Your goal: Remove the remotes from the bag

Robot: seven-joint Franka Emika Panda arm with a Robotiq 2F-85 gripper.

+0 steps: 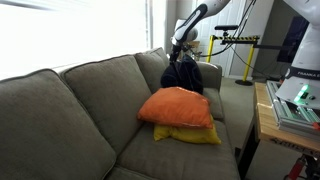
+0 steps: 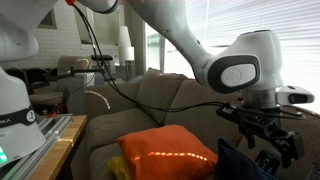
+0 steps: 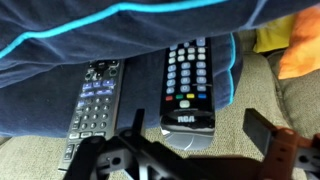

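The RCA remote (image 3: 190, 85) lies with its near end (image 3: 188, 121) between my fingers, so closing now would catch it and it is time to close on it.
In the wrist view two black remotes lie side by side on navy fabric, their far ends tucked under the dark navy pillow (image 3: 70, 40) with a teal stripe. The RCA remote (image 3: 190, 85) is in the middle, its near end between my fingers. A second, slimmer remote (image 3: 93, 100) lies to its left. My gripper (image 3: 195, 135) is open, hovering over the RCA remote's near end, holding nothing. In both exterior views the gripper (image 1: 181, 47) (image 2: 268, 140) sits at the navy pillow (image 1: 183, 74) (image 2: 240, 160) on the couch.
An orange pillow (image 1: 178, 106) lies on a yellow pillow (image 1: 190, 134) on the grey couch seat (image 1: 150, 155) in front of the navy pillow. The orange pillow also shows in an exterior view (image 2: 165, 155). A wooden table (image 1: 275, 125) stands beside the couch arm.
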